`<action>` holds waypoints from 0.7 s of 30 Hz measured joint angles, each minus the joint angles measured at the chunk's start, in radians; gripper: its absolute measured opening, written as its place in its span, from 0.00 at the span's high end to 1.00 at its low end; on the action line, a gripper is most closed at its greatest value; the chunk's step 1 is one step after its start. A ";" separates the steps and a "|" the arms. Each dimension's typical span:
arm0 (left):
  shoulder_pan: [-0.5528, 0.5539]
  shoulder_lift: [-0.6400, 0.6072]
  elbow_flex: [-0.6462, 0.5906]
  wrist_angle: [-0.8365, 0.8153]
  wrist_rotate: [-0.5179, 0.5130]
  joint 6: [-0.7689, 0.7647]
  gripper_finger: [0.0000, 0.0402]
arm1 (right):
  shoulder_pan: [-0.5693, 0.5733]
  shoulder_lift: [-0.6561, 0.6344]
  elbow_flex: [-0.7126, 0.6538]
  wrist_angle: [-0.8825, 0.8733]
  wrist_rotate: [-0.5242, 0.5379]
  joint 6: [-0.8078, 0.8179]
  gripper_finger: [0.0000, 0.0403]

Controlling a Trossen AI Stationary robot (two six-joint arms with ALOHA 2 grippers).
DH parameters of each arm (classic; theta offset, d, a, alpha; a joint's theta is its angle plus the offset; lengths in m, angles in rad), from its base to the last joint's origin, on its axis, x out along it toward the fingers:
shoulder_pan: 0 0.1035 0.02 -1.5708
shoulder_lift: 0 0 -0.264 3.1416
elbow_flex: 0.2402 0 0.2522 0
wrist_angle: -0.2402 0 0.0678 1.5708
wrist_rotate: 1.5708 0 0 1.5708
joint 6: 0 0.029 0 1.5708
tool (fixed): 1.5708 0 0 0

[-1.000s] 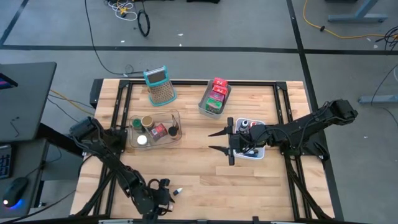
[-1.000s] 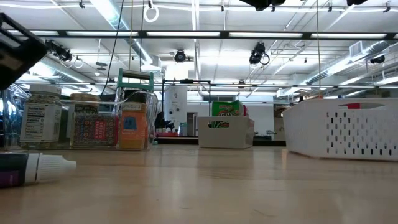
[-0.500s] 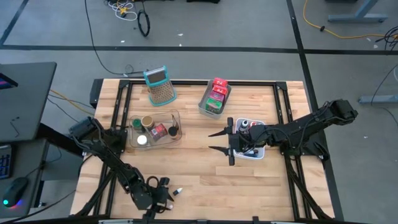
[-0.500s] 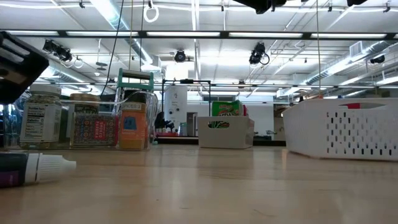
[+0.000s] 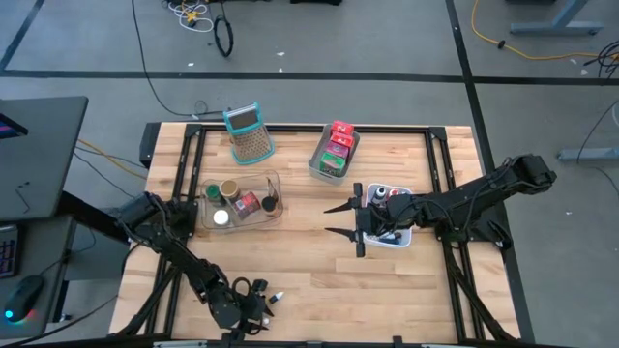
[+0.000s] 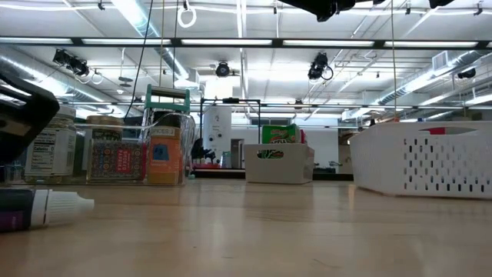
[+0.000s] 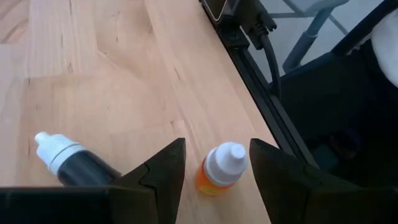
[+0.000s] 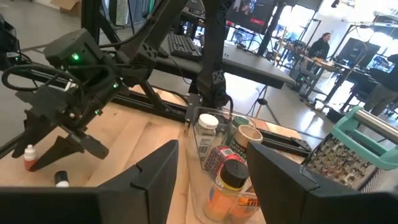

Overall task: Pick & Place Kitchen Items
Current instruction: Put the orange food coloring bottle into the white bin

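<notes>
The fingers of my left gripper reach down on both sides of the white cap [image 7: 227,163]. I should close them on the orange bottle [image 7: 214,177] now.
A small orange bottle [image 7: 214,177] with a white cap stands on the table near its front edge, a little left of the middle. My left gripper [image 7: 216,144] is open and low over the table, one finger on either side of the bottle, touching nothing. A dark bottle [image 7: 68,160] with a white tip lies on its side just beside it, also seen as the dark bottle [image 5: 276,297] in the high view. My right gripper [image 5: 338,220] hangs open above the table's middle, beside the white basket [image 5: 398,235].
A clear bin [image 5: 242,198] of jars stands at the left. A grey bin [image 5: 335,150] of red and green packets and a teal-handled grater [image 5: 249,132] are at the far side. The table's black frame rail [image 7: 261,106] runs close to the orange bottle.
My left gripper has sunk toward the table and tipped further downward. Both bottles are where they were.
</notes>
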 joint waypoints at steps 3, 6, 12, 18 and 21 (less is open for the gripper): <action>0.000 0.000 0.000 0.000 0.000 -0.001 0.55 | 0.000 0.000 0.000 -0.002 0.000 -0.001 0.50; 0.000 0.000 0.000 0.000 0.000 0.006 0.60 | 0.000 0.000 0.000 -0.002 0.000 -0.002 0.50; 0.000 0.000 0.000 0.001 -0.005 0.043 0.74 | 0.000 0.000 0.000 -0.002 0.000 -0.003 0.50; 0.020 -0.019 0.000 -0.002 -0.101 0.182 0.80 | 0.000 0.000 0.000 -0.002 0.000 -0.003 0.50; 0.056 -0.061 0.000 -0.001 -0.150 0.321 0.78 | -0.002 0.000 0.000 -0.002 0.000 -0.003 0.50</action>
